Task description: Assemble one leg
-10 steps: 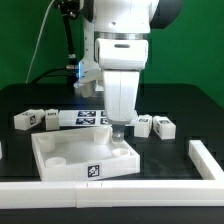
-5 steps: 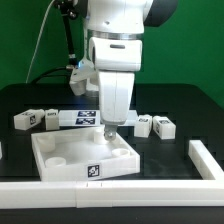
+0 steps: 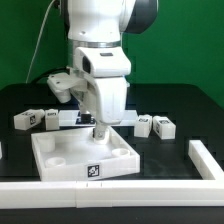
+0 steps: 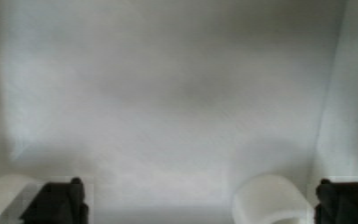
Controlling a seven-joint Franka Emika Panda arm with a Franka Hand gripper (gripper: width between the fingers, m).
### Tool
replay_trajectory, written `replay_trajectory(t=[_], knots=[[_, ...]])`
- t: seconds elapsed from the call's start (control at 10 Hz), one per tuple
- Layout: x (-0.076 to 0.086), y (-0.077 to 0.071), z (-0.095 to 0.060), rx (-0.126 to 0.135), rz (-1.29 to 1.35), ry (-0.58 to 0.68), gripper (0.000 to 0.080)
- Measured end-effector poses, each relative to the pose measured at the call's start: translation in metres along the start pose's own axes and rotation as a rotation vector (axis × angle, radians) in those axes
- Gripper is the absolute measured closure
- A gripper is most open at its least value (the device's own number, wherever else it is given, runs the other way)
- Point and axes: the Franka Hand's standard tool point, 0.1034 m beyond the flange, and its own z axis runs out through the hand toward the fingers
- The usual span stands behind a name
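Note:
Next, my gripper will grab the white tray to move it into the corner where the white bars meet.
Two small white legs with marker tags lie on the black table at the exterior view's left [image 3: 28, 120] [image 3: 50, 119], and two more at its right [image 3: 143, 125] [image 3: 164, 127]. My gripper [image 3: 101, 135] hangs low over the far part of the large white tray panel [image 3: 60, 170], away from all the legs. In the wrist view the gripper [image 4: 204, 202] is open and empty: its black fingertips [image 4: 60, 200] stand far apart over the blurred white tray surface [image 4: 176, 100], with a round corner socket [image 4: 274, 195] beside one of them.
The marker board [image 3: 78, 118] lies behind the tray, partly hidden by the arm. A long white bar [image 3: 110, 195] runs along the front edge. Another white part [image 3: 205, 158] lies at the exterior view's right.
The arm has swung toward the exterior view's left and turned about its wrist. The gripper has shifted left over the tray. The legs have not moved.

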Motion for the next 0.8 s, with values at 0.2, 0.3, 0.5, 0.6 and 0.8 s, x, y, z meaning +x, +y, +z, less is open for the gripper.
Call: replay_trajectory(t=[0.2,0.3,0.5,0.6,0.8], knots=[[0.000,0.000,0.000,-0.001,0.005,0.000,0.0150],[0.000,0.000,0.000,0.000,0.006,0.000,0.0150],[-0.002,-0.005,0.003,0.008,0.004,0.003,0.0150],[-0.002,-0.017,0.009,0.017,0.008,0.010,0.0150],[0.002,-0.037,0.019,0.045,0.018,0.027,0.0150]])
